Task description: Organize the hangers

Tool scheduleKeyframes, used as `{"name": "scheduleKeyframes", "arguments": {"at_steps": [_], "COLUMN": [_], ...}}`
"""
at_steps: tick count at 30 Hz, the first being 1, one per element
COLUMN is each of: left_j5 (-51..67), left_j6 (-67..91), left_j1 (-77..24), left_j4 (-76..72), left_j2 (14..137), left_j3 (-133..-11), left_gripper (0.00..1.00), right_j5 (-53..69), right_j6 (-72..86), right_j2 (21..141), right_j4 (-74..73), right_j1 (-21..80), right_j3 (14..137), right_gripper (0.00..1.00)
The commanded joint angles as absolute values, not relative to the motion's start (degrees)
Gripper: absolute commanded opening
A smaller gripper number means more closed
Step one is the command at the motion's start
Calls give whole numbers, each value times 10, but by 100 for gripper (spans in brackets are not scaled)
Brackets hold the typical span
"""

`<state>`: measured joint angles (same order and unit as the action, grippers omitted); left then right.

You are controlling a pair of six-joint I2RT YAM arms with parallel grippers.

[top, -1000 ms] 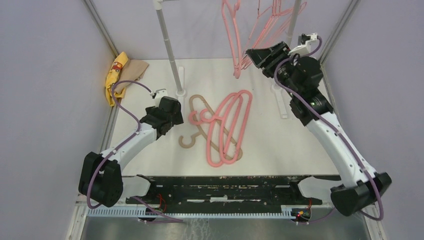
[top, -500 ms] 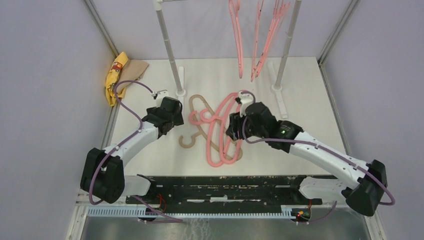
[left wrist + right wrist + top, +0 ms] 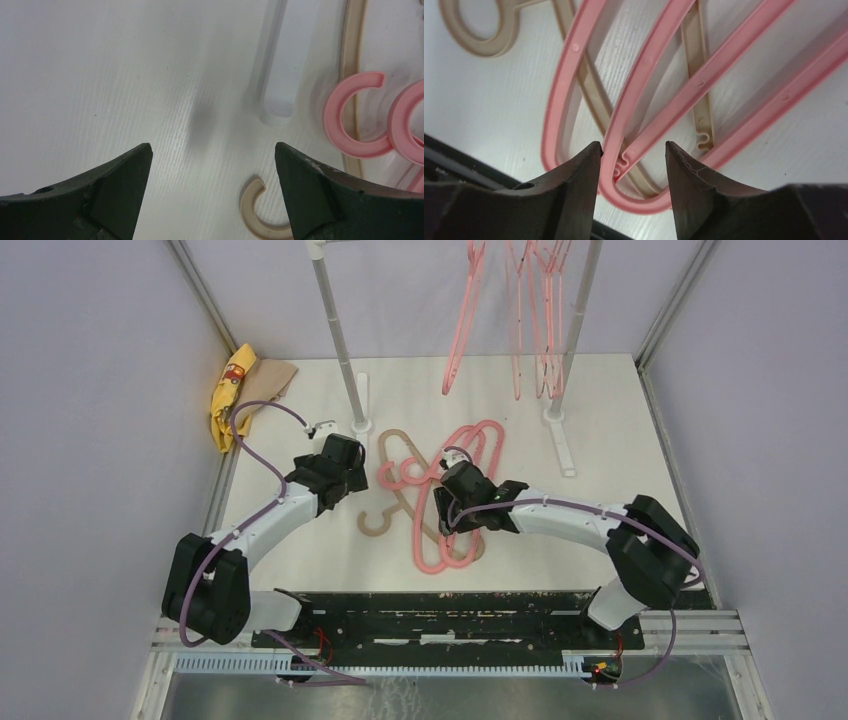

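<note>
The right gripper grabs the top pink hanger by its hook-side arm near the hanger's rounded corner (image 3: 443, 538) (image 3: 613, 142) next. The hanger's hook stays free for the rack.
Two thick pink hangers (image 3: 490, 455) and a tan hanger (image 3: 393, 440) lie overlapped in a pile at mid table. Several thin pink hangers (image 3: 530, 320) hang from the rack at the back. My right gripper (image 3: 443, 518) is low over the pile's near end. In the right wrist view it (image 3: 633, 146) is open, its jaws straddling the rounded corner of a pink hanger (image 3: 644, 70), with the tan hanger (image 3: 696, 60) beneath. My left gripper (image 3: 352, 478) is open and empty left of the pile. In the left wrist view (image 3: 212, 147) the tan hook (image 3: 252, 207) lies by its right finger.
A yellow-and-tan cloth (image 3: 235, 390) lies at the far left corner. White rack poles (image 3: 335, 330) (image 3: 572, 340) stand at the back, with flat feet on the table (image 3: 562, 445) (image 3: 282, 75). A black rail (image 3: 440, 610) runs along the near edge.
My right arm has come down from the hanging hangers at the rack to the pile on the table. The hanging hangers have swung. The left arm has barely moved.
</note>
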<state>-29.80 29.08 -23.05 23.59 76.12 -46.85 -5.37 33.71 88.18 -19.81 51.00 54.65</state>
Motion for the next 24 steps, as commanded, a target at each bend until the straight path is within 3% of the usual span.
{"name": "scheduleKeyframes", "arguments": {"at_steps": [1, 17, 21, 24], "left_j5": [-297, -278, -278, -279], "left_j6": [321, 323, 322, 323], "left_j1": [-229, -229, -230, -231], "left_j4": [215, 200, 200, 202], "left_j2": [748, 756, 752, 750], "left_j3": [-468, -461, -458, -459], "left_gripper": [99, 99, 99, 99], "right_j5": [-101, -122, -131, -144], "right_j6": [389, 403, 407, 407], "right_j2": [927, 1024, 1047, 1047], "right_j4": [-145, -137, -141, -145], "right_j1": [514, 518, 521, 522], "right_j3": [586, 620, 625, 621], "right_gripper": [58, 56, 48, 37]}}
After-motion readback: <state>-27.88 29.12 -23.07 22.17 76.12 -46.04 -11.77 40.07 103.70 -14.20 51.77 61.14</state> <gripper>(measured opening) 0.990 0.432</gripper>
